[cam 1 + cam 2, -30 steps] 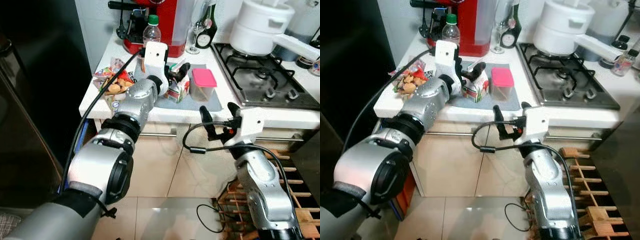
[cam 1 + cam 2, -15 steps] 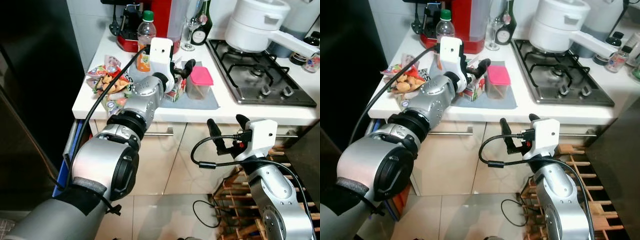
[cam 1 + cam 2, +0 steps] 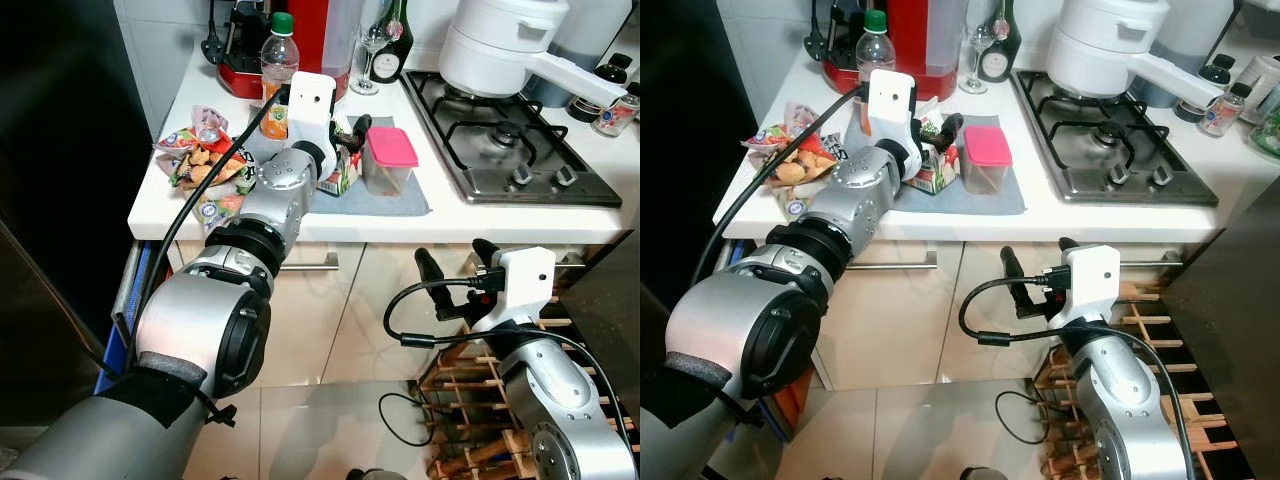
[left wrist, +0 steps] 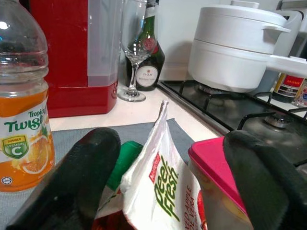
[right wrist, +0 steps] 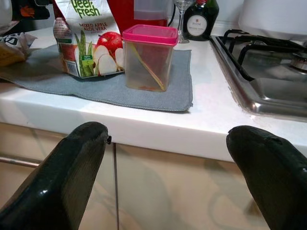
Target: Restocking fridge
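I need to take hold of the carton by its top fold [image 4: 162, 118] with my left gripper next, because the pink-lidded container stands tight against the carton's side.
A juice carton [image 3: 338, 176] printed with apples stands on a grey mat [image 3: 405, 201] on the white counter [image 3: 520, 220]. My left gripper [image 3: 347, 140] is open, one finger on each side of the carton's folded top [image 4: 158, 187], not closed on it. A pink-lidded clear container [image 3: 390, 160] stands right beside the carton. An orange drink bottle [image 3: 277, 70] with a green cap is behind them. My right gripper [image 3: 452, 255] is open with nothing in it, in front of the cabinet below the counter edge, facing the carton [image 5: 88, 45] and container [image 5: 152, 57].
Snack packets [image 3: 205, 160] lie at the counter's left end. A red appliance [image 3: 320, 30], a wine glass [image 3: 373, 45] and a dark bottle [image 3: 393, 50] stand at the back. A white pot [image 3: 500, 45] sits on the gas hob [image 3: 520, 150]. A wooden rack [image 3: 470, 400] stands on the floor.
The camera has shifted, so the counter sits differently in the picture. My left gripper stays open at the carton. My right gripper now sits lower, below the counter edge.
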